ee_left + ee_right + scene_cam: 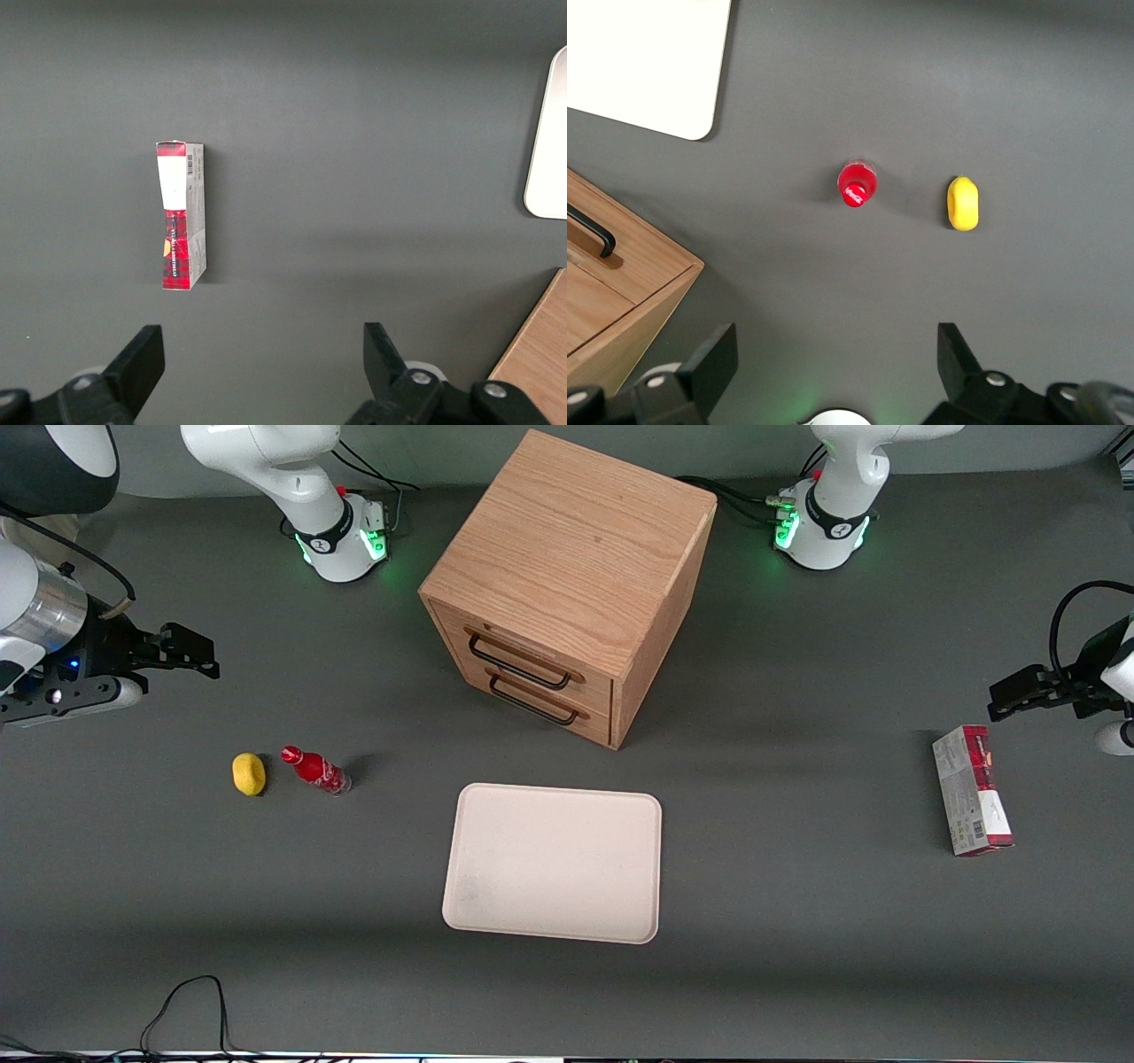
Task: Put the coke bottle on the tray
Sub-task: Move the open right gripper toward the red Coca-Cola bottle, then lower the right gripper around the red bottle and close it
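Observation:
The right gripper grabs the coke bottle by its red cap end (291,755) next. Then it places the bottle on the cream tray (555,863).
The coke bottle (315,769) is small and red with a red cap and stands on the grey table beside a yellow lemon-like lump (249,773). In the right wrist view the bottle (857,184) shows from above, cap up. The cream tray (555,863) lies flat in front of the wooden drawer cabinet, nearer to the front camera, with nothing on it; a corner of it shows in the right wrist view (647,62). My right gripper (190,654) hangs high above the table at the working arm's end, farther from the front camera than the bottle. It (833,354) is open and holds nothing.
A wooden drawer cabinet (567,584) with two black handles stands mid-table, farther from the front camera than the tray. A red-and-white carton box (972,789) lies toward the parked arm's end. The lemon-like lump (963,203) lies close beside the bottle.

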Controlling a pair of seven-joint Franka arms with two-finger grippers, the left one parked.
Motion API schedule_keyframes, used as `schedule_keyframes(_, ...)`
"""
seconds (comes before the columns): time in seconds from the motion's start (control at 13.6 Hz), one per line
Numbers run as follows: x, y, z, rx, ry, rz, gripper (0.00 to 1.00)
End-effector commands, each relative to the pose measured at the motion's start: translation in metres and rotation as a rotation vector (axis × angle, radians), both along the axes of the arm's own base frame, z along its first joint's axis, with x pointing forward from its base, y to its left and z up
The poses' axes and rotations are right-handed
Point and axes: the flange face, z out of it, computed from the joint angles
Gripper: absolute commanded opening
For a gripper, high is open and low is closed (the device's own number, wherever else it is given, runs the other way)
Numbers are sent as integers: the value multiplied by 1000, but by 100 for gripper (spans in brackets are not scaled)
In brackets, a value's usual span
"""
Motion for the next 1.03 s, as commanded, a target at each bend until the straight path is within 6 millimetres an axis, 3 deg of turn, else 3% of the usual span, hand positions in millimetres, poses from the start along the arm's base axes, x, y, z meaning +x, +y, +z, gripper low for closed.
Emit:
schedule_keyframes(0.0, -5, 2, 14, 19, -2, -3, 100)
schedule_keyframes(0.15, -15, 9, 15, 18, 2, -9, 100)
schedule_keyframes(0.22, -33, 19, 8, 20, 12, 3, 100)
schedule_keyframes(0.3, -54, 19, 14, 26, -2, 8, 100)
schedule_keyframes(0.37, -64, 15, 18, 30, -8, 7, 100)
schedule_keyframes(0.74, -63, 4, 16, 31, 3, -12, 100)
schedule_keyframes(0.81, -63, 0, 9, 34, 11, -18, 100)
schedule_keyframes(0.96, -58, -5, -28, 39, -4, -26, 100)
